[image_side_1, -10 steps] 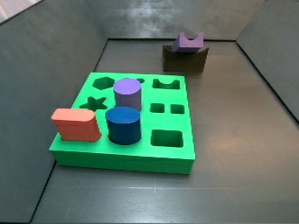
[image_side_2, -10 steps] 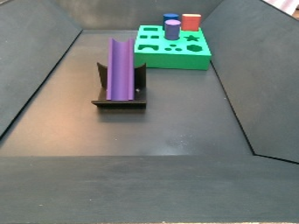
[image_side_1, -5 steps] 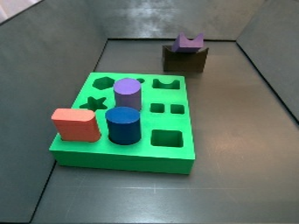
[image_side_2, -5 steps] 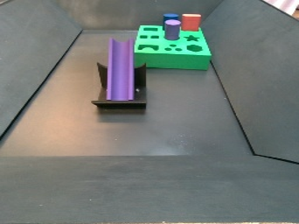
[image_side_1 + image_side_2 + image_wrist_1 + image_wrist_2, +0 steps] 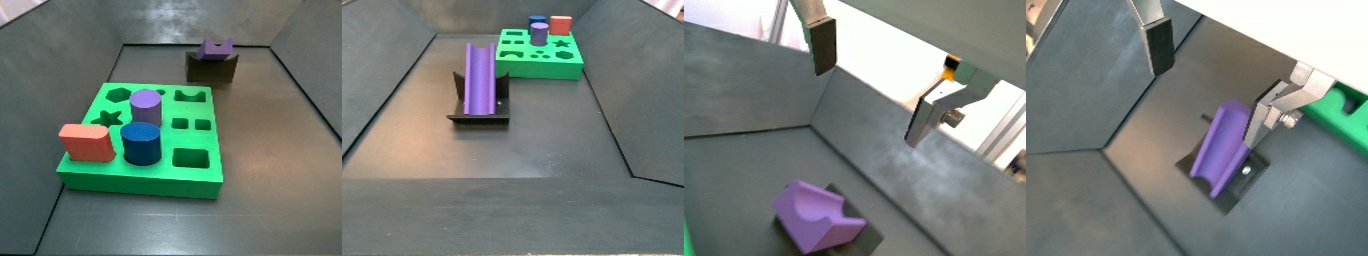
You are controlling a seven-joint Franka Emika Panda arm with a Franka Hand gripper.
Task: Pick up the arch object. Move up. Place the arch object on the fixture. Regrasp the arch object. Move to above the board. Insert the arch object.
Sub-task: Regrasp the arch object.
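Observation:
Next, my gripper grabs the arch object by the flat sides on either side of its groove [image 5: 206, 51] [image 5: 795, 224], to fit it into the board's arch-shaped hole.
The arch object [image 5: 478, 78], a long purple grooved bar, lies tilted in the dark fixture [image 5: 477, 118]; end-on it shows as a purple notch [image 5: 217, 47] atop the fixture [image 5: 211, 68]. The green board [image 5: 167, 140] [image 5: 543, 68] stands apart from them. My gripper [image 5: 1209, 108] [image 5: 869, 105] shows only in the wrist views. It hangs open above the arch object [image 5: 1224, 145] [image 5: 815, 212] and fixture [image 5: 1233, 185], clear of both, with nothing between its fingers. The board's edge [image 5: 1347, 115] shows in a wrist view.
In the board stand a red block [image 5: 86, 142], a blue cylinder [image 5: 142, 145] and a short purple cylinder [image 5: 146, 106]; other holes are open. Dark sloping walls [image 5: 396, 90] enclose the grey floor.

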